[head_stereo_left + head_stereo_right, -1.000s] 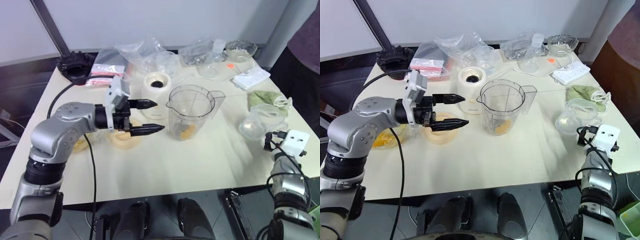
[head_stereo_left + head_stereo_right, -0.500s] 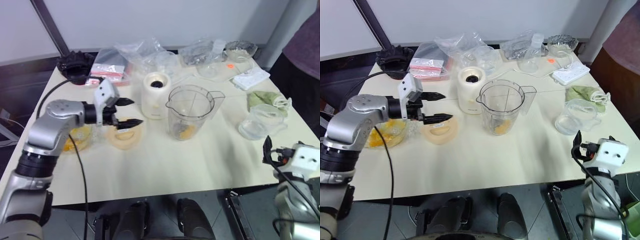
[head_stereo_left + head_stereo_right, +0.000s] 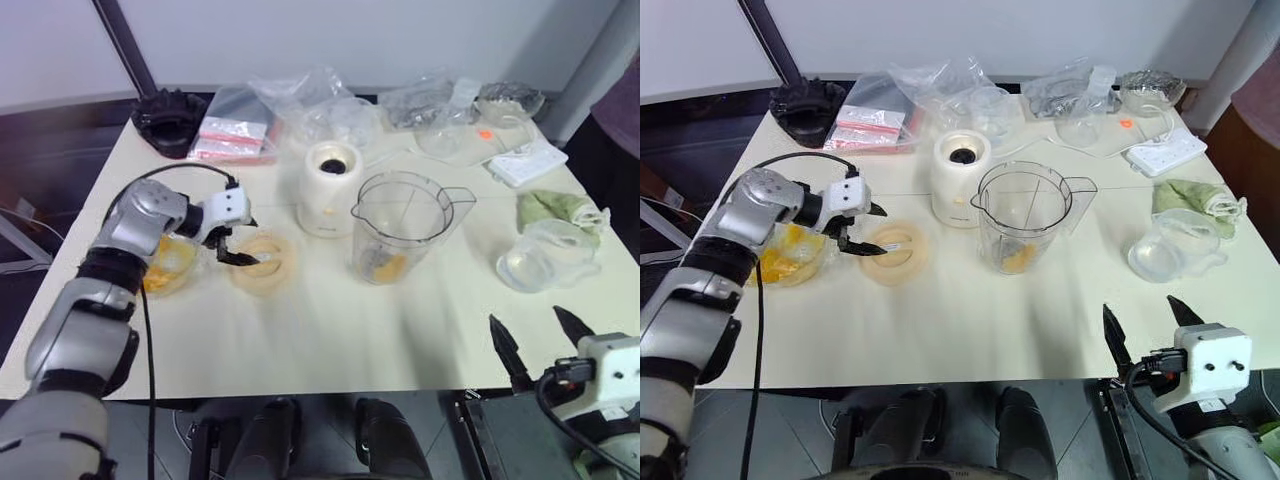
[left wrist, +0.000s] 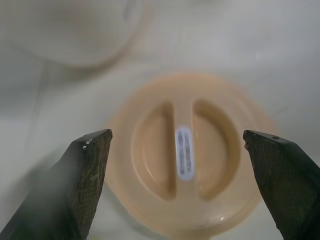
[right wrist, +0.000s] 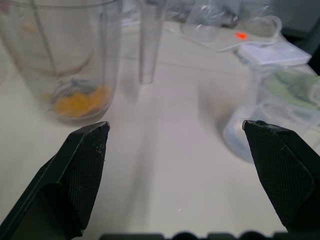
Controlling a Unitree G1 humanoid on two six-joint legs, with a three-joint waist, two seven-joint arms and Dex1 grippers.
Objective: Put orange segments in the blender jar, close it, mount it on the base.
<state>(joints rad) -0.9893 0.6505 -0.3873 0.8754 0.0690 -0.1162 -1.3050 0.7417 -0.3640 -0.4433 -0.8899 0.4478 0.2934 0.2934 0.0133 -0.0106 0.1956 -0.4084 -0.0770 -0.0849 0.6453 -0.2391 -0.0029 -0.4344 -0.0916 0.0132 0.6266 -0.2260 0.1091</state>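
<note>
The fingers of my left gripper are still well above the lid's central ridge (image 3: 264,266) (image 4: 184,112) and closing now would miss, so it is too early to close before lowering.
The clear blender jar (image 3: 405,225) stands upright mid-table without a lid, and a few orange segments (image 3: 388,268) lie at its bottom. Just behind it to the left is the cream base (image 3: 332,188) with its black socket. More orange segments fill a glass bowl (image 3: 165,265) at the left. Next to that bowl lies a flat round cream lid (image 3: 262,262). My left gripper (image 3: 245,242) hangs open just over the lid, tilted down, with its fingers (image 4: 85,175) on either side of it. My right gripper (image 3: 535,340) is open and empty at the table's front edge, facing the jar (image 5: 60,50).
A small clear jug (image 3: 545,255) and a green cloth (image 3: 560,205) sit at the right. Plastic bags (image 3: 330,105), a white power strip (image 3: 530,160), a glass bowl (image 3: 510,100) and a black object (image 3: 168,115) line the back edge. A black cable (image 3: 150,330) trails along my left arm.
My left gripper has swung left and down, away from the jar, to hover over the cream lid. My right gripper has drawn back to the front edge and levelled out. The camera has shifted.
</note>
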